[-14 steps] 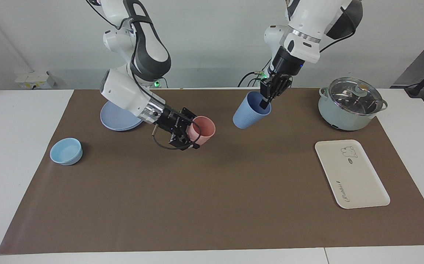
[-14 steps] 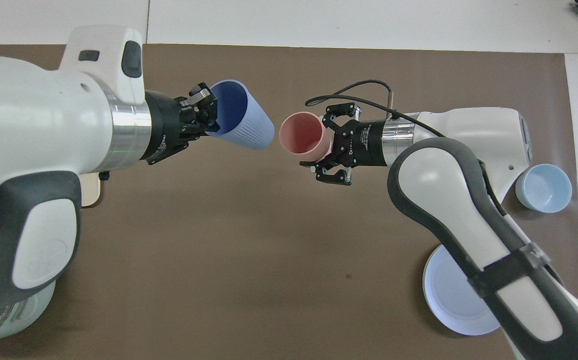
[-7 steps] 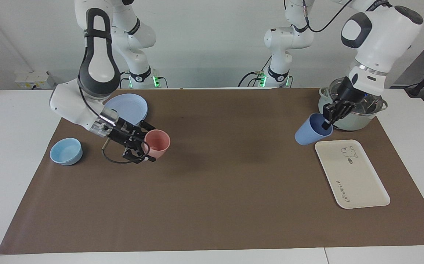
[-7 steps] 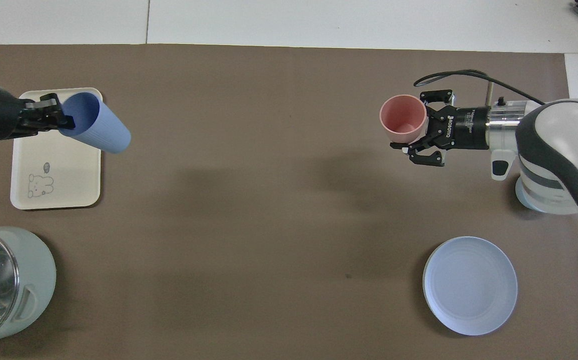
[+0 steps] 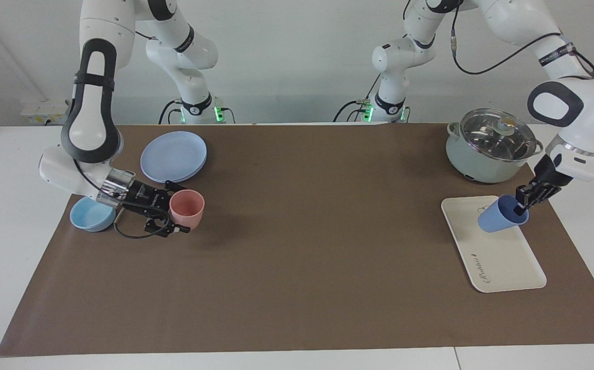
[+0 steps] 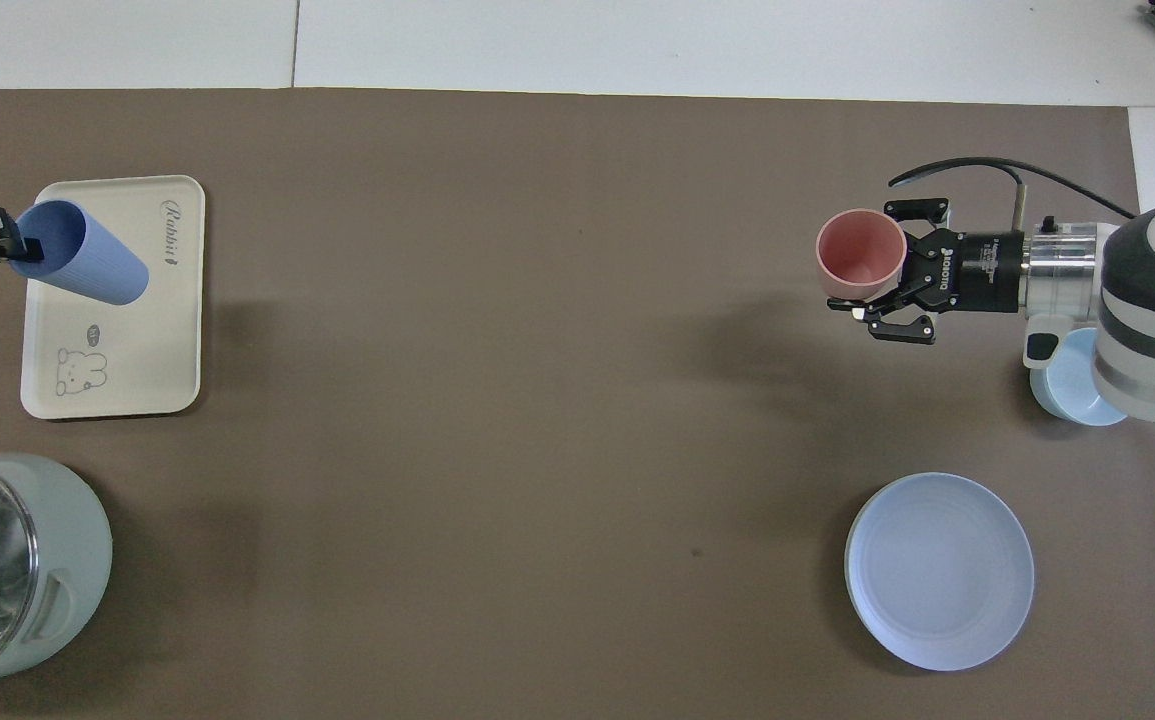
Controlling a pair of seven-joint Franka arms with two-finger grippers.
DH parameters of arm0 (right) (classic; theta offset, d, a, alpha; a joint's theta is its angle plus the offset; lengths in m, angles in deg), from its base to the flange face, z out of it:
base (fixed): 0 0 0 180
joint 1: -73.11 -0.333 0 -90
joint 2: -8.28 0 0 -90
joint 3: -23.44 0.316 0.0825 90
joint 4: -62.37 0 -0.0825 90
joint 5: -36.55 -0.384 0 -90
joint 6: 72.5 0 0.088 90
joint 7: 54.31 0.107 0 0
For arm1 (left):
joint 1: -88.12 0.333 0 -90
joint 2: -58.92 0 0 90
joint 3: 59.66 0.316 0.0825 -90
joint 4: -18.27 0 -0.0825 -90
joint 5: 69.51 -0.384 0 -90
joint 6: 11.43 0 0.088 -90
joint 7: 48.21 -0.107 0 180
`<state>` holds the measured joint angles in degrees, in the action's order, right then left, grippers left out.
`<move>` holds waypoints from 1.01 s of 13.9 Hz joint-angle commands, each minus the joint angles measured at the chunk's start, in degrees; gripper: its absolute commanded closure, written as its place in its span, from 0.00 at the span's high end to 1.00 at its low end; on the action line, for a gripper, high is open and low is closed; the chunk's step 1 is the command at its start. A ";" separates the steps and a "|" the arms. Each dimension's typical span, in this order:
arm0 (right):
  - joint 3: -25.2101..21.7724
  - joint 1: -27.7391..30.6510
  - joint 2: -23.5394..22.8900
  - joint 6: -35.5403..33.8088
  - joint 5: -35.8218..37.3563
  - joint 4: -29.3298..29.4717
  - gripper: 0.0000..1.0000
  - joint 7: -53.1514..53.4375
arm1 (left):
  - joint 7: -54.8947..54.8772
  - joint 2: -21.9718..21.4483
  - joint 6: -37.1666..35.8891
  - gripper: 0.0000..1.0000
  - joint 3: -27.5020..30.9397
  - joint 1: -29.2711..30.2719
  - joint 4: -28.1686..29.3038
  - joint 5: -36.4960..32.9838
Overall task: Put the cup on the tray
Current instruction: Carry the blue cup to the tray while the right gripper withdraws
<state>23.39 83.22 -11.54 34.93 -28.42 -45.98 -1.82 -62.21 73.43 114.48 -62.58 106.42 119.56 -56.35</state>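
The pink cup [image 6: 860, 256] hangs above the brown mat in the overhead view, so it's too early to let go. My right gripper should keep holding the pink cup and lower it about 10 cm while moving about 7 cm toward the plate first.
The blue ribbed cup [image 5: 499, 216] hangs tilted over the cream tray [image 5: 502, 262], over the end with the lettering. My left gripper [image 5: 525, 201] is shut on the cup's rim. The cup's base does not touch the tray. In the overhead view the cup [image 6: 87, 268] covers part of the tray [image 6: 137, 350], and the left gripper [image 6: 9, 246] shows at the frame's edge. My right gripper [image 5: 172, 208] is shut on the pink cup [image 5: 187, 207], above the mat beside the light-blue bowl [image 5: 87, 216].
A lidded pale-green pot [image 5: 491, 146] stands nearer to the robots than the tray. A round blue plate [image 5: 174, 155] lies near the right arm's base. The brown mat [image 5: 307, 246] covers the table.
My left gripper carried the blue cup from the table's middle toward the left arm's end and down over the tray. My right gripper carried the pink cup toward the light-blue bowl and lowered it.
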 commanded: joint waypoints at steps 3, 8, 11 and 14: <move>0.58 5.26 -2.59 -5.12 -2.44 -1.51 0.00 -10.73 | -5.60 -0.80 10.83 0.00 -0.86 1.21 9.01 3.54; 0.49 7.03 -4.61 -6.97 -2.26 -1.69 0.00 -13.91 | -7.10 -1.15 10.41 1.00 -0.86 0.77 8.85 3.36; 0.49 7.64 -6.80 -6.27 -2.35 -1.52 0.00 -15.58 | -6.66 -2.63 1.74 1.00 -0.77 -0.81 3.33 -0.04; 0.49 7.99 -7.78 -5.56 -2.44 -1.69 0.00 -15.85 | -5.43 -4.22 -11.97 1.00 -0.95 -4.84 -3.71 -9.54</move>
<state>23.39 90.09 -18.60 28.92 -28.91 -47.27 -15.52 -68.57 70.55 109.69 -64.16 104.68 119.35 -61.54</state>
